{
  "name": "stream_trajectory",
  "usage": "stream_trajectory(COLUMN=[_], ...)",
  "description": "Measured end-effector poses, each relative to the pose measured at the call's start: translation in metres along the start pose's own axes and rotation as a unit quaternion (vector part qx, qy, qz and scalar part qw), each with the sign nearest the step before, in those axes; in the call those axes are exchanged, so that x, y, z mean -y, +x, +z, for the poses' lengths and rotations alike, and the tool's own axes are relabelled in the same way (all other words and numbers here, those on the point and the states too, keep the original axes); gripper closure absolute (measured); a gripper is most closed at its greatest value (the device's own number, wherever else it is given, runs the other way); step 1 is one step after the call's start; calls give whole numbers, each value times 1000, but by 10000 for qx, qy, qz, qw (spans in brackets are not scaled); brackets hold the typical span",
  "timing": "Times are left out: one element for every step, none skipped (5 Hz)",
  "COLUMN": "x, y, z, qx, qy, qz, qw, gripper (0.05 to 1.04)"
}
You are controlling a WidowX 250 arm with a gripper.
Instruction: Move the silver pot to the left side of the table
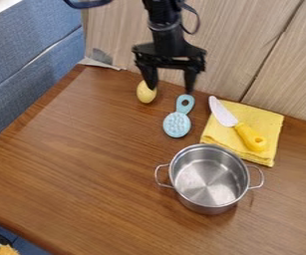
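The gripper grabs the silver pot [209, 178] by its upper rim next, to move the pot to the other side of the wooden table.
The silver pot [209, 178] stands upright and empty on the right half of the wooden table [75, 164], its two loop handles pointing left and right. Its upper rim lies close to the lower edge of a yellow cloth. My gripper [171, 88] hangs over the far side of the table, well behind the pot and a little to its left. Its two fingers are spread apart with nothing held between them, the left one beside a yellow egg-like object and the right one above the handle of a blue brush.
The yellow egg-like object [146, 93] and the blue brush [178, 122] lie behind the pot. A knife with a yellow handle [250, 137] rests on the folded yellow cloth [269, 128]. A wooden panel [248, 45] borders the back edge.
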State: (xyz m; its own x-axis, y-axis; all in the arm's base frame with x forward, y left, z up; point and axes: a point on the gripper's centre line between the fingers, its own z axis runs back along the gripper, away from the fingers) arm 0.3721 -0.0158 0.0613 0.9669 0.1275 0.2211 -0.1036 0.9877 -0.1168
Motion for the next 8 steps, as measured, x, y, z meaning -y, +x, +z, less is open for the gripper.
stream_trajectory(x=[43, 62, 79, 91, 100, 110, 109, 106], y=[-23, -47, -69, -91, -110, -127, -132, -133], z=[0, -6, -3, -10, -25, -35, -46, -53], qx=[-200, -531, -672, -905, -1203, -1239, -1249, -1240], qy=[-361, -444, -550, -590, -639, -490, -197, 7], qz=[-754, -1124, -1547, -1911, -2207, -2623, -2741, -2729], qw=[9963, 9912, 9841, 9756, 9658, 9557, 9534, 9540], gripper=[83, 83, 83, 83, 83, 83, 134, 419])
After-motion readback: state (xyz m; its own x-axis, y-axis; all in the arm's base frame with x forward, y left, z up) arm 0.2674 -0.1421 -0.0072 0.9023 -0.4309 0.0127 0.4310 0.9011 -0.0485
